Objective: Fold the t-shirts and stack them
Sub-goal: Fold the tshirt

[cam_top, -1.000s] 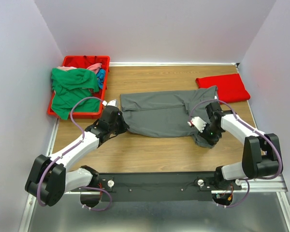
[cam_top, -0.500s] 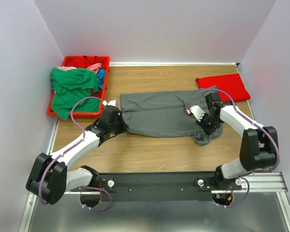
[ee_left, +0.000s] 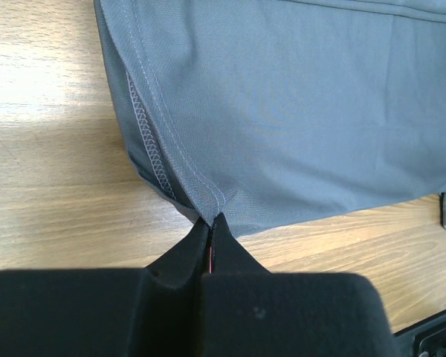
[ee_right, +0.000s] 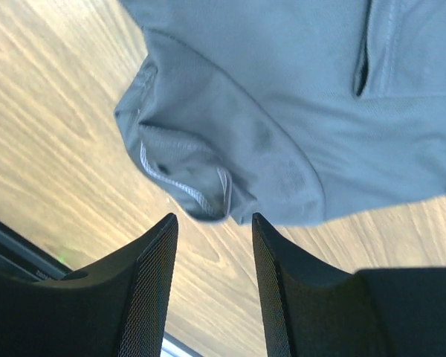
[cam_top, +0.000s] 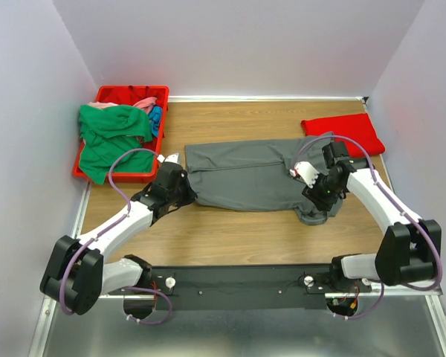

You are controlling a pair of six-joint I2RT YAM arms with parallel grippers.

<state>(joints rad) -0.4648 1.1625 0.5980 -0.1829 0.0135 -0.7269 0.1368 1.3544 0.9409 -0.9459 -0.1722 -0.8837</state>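
Observation:
I will next grab the dark grey t-shirt [cam_top: 245,175] with my right gripper by its bunched near sleeve, opposite the held hem corner, to fold its near side over.
The dark grey t-shirt [cam_top: 245,175] lies spread across the middle of the wooden table, its right sleeve [cam_top: 314,213] bunched at the near right. My left gripper [cam_top: 184,192] is shut on the shirt's near left corner [ee_left: 215,201], pinching the hem between its fingertips [ee_left: 212,219]. My right gripper [cam_top: 321,195] hovers open just above the crumpled sleeve [ee_right: 201,171], with nothing between its fingers [ee_right: 212,217]. A folded bright red t-shirt [cam_top: 343,134] rests at the far right. Green [cam_top: 111,137], pink [cam_top: 141,103] and blue [cam_top: 155,117] t-shirts are heaped in the bin.
The red plastic bin [cam_top: 132,88] stands at the far left against the wall. White walls close in the table on three sides. The black mounting rail [cam_top: 238,279] for both arms runs along the near edge.
My right gripper has opened and let go of the grey sleeve, which now lies bunched on the table. That arm has shifted slightly farther back. The left gripper has held still.

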